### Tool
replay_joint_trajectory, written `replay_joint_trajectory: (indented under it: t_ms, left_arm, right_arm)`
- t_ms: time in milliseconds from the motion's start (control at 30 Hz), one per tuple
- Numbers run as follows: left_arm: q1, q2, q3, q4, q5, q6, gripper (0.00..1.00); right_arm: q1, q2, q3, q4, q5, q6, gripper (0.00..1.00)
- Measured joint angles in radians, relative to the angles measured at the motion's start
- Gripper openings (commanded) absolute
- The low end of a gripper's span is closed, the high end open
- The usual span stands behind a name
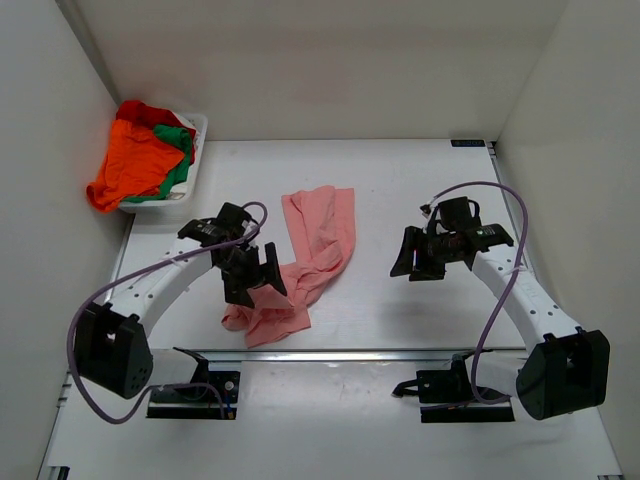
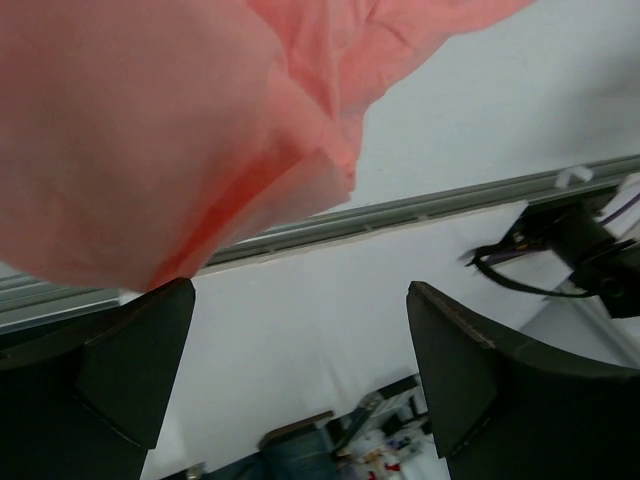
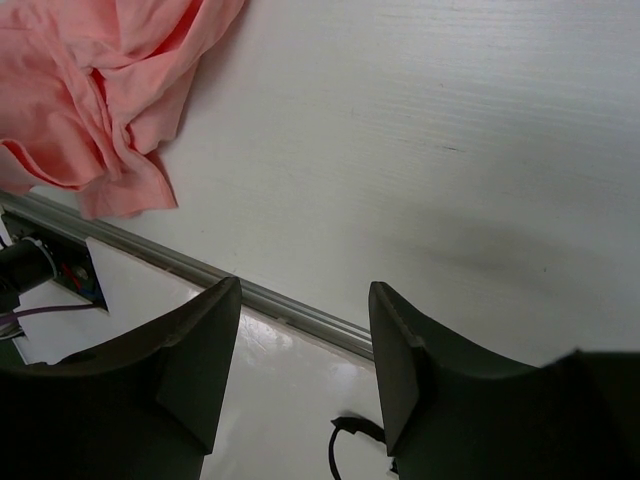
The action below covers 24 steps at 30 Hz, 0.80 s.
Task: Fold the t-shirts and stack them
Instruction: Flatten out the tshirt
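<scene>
The pink t-shirt needs to be spread and folded. My left gripper should next grab the pink t-shirt's near-end edge [image 1: 270, 335] [image 2: 262, 220] and leave its far end for my right gripper.
A salmon pink t-shirt [image 1: 318, 240] lies crumpled in a long heap at the table's middle. My left gripper [image 1: 256, 282] is open just above its near left end. In the left wrist view the pink cloth [image 2: 150, 130] fills the upper left and reaches the tip of the left finger [image 2: 120, 370], and nothing is between the jaws [image 2: 300, 340]. My right gripper [image 1: 418, 260] is open and empty over bare table to the right of the shirt. The right wrist view shows the shirt [image 3: 90, 90] at upper left, well away from that gripper [image 3: 305, 345]. Orange [image 1: 135, 165], green [image 1: 178, 160] and red [image 1: 145, 112] t-shirts are heaped in a basket.
The white basket [image 1: 195, 135] stands at the far left corner by the left wall. A metal rail [image 1: 400, 353] runs along the table's near edge. White walls close in the left, back and right sides. The arms' cables arc above the table.
</scene>
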Motion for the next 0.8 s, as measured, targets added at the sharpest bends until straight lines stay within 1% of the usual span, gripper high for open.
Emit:
replay_joint_trajectory:
  t_ms: [133, 400, 467, 567, 600, 700, 733, 767, 800]
  left_arm:
    - [-0.004, 0.045, -0.013, 0.056, 0.029, -0.088, 0.99]
    - [-0.002, 0.067, -0.074, 0.109, 0.016, -0.25, 0.98]
    - [-0.003, 0.081, -0.074, 0.113, -0.002, -0.268, 0.96]
    - [-0.01, 0.121, -0.072, 0.113, -0.031, -0.286, 0.87]
    - [-0.011, 0.132, -0.071, 0.114, -0.04, -0.29, 0.86]
    - [-0.018, 0.161, -0.067, 0.115, -0.065, -0.301, 0.87]
    - [-0.021, 0.169, -0.064, 0.118, -0.071, -0.306, 0.82]
    - [-0.023, 0.174, -0.063, 0.124, -0.075, -0.312, 0.72]
    - [-0.023, 0.177, -0.063, 0.132, -0.078, -0.319, 0.48]
  right_arm:
    - [-0.013, 0.0, -0.001, 0.0, -0.002, -0.003, 0.51]
    - [-0.018, 0.0, -0.001, 0.008, -0.008, -0.003, 0.51]
    - [-0.019, 0.0, -0.002, 0.011, -0.011, -0.003, 0.52]
    - [-0.025, 0.0, -0.006, 0.017, -0.018, -0.003, 0.51]
    - [-0.026, 0.0, -0.009, 0.019, -0.019, -0.003, 0.51]
    - [-0.032, 0.0, -0.012, 0.02, -0.021, -0.003, 0.51]
    - [-0.034, 0.0, -0.012, 0.021, -0.023, -0.003, 0.51]
    - [-0.039, 0.0, -0.013, 0.023, -0.024, -0.003, 0.51]
    - [-0.04, 0.0, -0.014, 0.025, -0.026, -0.003, 0.52]
